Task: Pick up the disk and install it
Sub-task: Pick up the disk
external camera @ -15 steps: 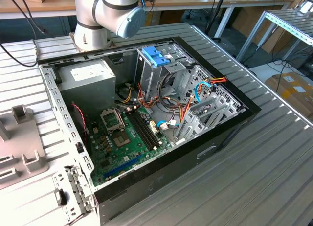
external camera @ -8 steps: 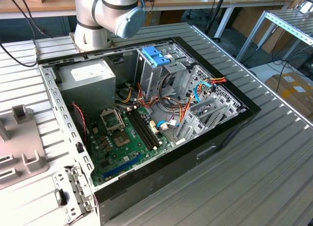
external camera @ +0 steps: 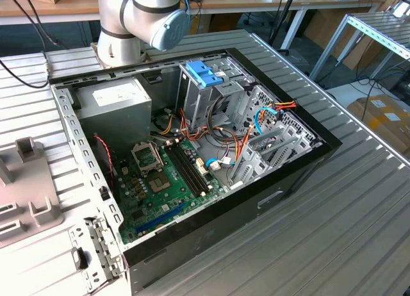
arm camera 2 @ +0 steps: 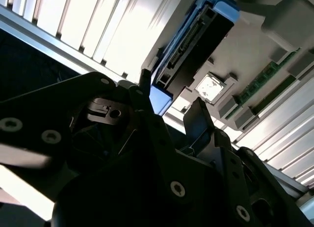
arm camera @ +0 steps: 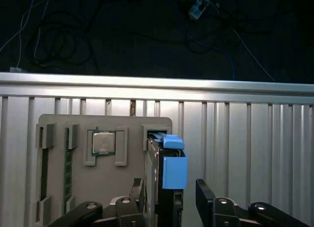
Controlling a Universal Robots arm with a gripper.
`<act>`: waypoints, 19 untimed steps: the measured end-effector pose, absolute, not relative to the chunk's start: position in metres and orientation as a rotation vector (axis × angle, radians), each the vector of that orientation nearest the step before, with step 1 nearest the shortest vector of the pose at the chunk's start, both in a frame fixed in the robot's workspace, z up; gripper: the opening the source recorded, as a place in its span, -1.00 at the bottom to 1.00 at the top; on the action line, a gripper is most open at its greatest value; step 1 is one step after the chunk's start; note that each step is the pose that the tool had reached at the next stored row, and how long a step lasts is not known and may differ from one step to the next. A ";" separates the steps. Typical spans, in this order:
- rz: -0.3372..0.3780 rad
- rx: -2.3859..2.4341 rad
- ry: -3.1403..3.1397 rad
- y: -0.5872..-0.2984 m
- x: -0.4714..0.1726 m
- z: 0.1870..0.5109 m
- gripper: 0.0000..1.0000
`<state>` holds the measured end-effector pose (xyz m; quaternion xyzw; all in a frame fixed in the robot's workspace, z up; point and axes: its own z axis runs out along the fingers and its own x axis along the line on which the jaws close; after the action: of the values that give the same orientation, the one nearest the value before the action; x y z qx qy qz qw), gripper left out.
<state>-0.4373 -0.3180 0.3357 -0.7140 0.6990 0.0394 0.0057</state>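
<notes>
The disk's lower edge sits in the grey holder slot (arm camera: 155,129), so my gripper will next grab the disk by its exposed light-blue bar's edge (arm camera: 174,174).
The disk (arm camera: 169,173) stands on edge in a slot of a grey holder plate (arm camera: 59,126); it has a dark body with light-blue rails and a blue end tab. In the second wrist view the disk (arm camera 2: 196,40) shows its connector edge. My gripper (arm camera: 170,186) is open and straddles the disk's near end, one black finger (arm camera: 137,190) on each side with a small gap to the disk. In the second wrist view the gripper (arm camera 2: 171,104) sits just before the blue tab.
The holder plate also carries a processor chip (arm camera: 103,142) and memory sticks (arm camera: 67,163). In the exterior view an open computer case (external camera: 301,164) lies on the ribbed metal table, with a drive cage topped by a blue bracket (external camera: 204,72), and the arm's base (external camera: 141,20) stands behind it.
</notes>
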 end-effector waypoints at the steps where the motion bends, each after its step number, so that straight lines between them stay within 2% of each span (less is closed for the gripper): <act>1: 0.123 -2.237 2.186 -0.318 -0.438 0.335 0.08; 19: 0.124 -2.319 2.103 -0.315 -0.448 0.318 0.08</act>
<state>-0.4475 -0.3150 0.3184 -0.7401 0.6713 0.0395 0.0042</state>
